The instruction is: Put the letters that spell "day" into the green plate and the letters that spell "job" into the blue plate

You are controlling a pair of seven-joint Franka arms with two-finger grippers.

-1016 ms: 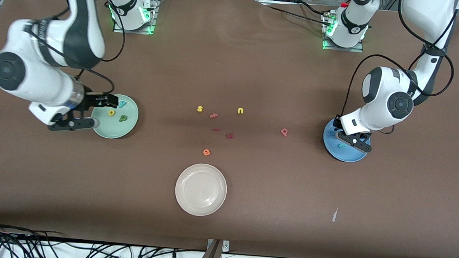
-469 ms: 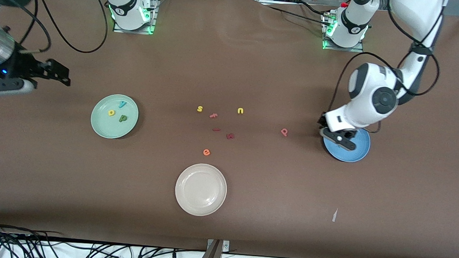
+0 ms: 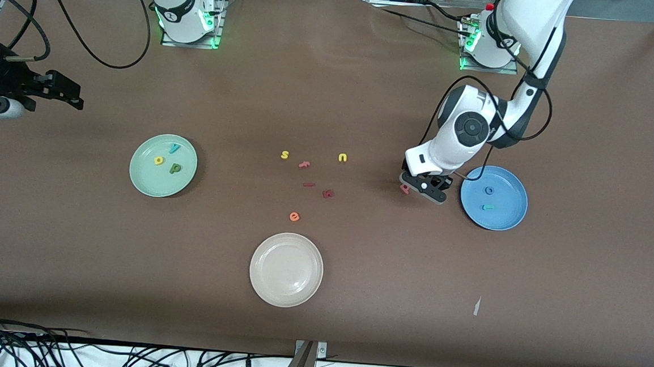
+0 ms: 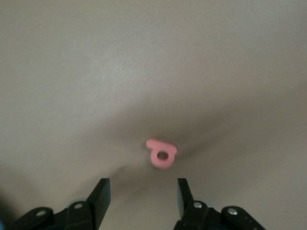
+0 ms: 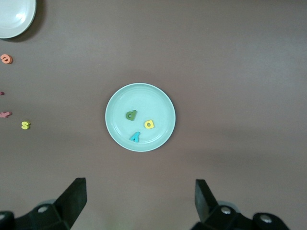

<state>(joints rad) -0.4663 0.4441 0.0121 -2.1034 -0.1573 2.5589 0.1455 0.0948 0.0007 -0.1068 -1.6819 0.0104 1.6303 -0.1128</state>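
The bare tabletop shows between my fingers and the b, so it isn't time to close on the pinkish-red b (image 3: 404,189) (image 4: 162,153) yet. My left gripper needs to first lower about 3 cm and move about 3 cm toward the b.
The pinkish-red b (image 3: 405,189) (image 4: 162,153) lies on the brown table beside the blue plate (image 3: 507,211), toward the middle. My left gripper (image 3: 418,188) (image 4: 142,199) hangs low just beside it, open and holding nothing. In the blue plate lie the blue o (image 3: 489,190) and the teal j (image 3: 488,207). The green plate (image 3: 148,179) (image 5: 144,98) holds the dark green d (image 3: 175,168) (image 5: 131,114), the yellow a (image 3: 159,161) (image 5: 149,124) and the light blue y (image 3: 174,148) (image 5: 135,137). My right gripper (image 3: 74,95) (image 5: 139,196) is open and held high at the right arm's end of the table.
A cream-white plate (image 3: 287,243) sits nearer the front camera at mid-table. Loose letters lie in the middle: yellow s (image 3: 285,155), yellow u (image 3: 343,158), pink f (image 3: 304,164), two dark red pieces (image 3: 328,193), orange e (image 3: 294,216). A white scrap (image 3: 477,306) lies toward the front.
My left gripper went from over the blue plate to the pinkish-red b, leaving the j in the plate. My right arm pulled up and away from the green plate.
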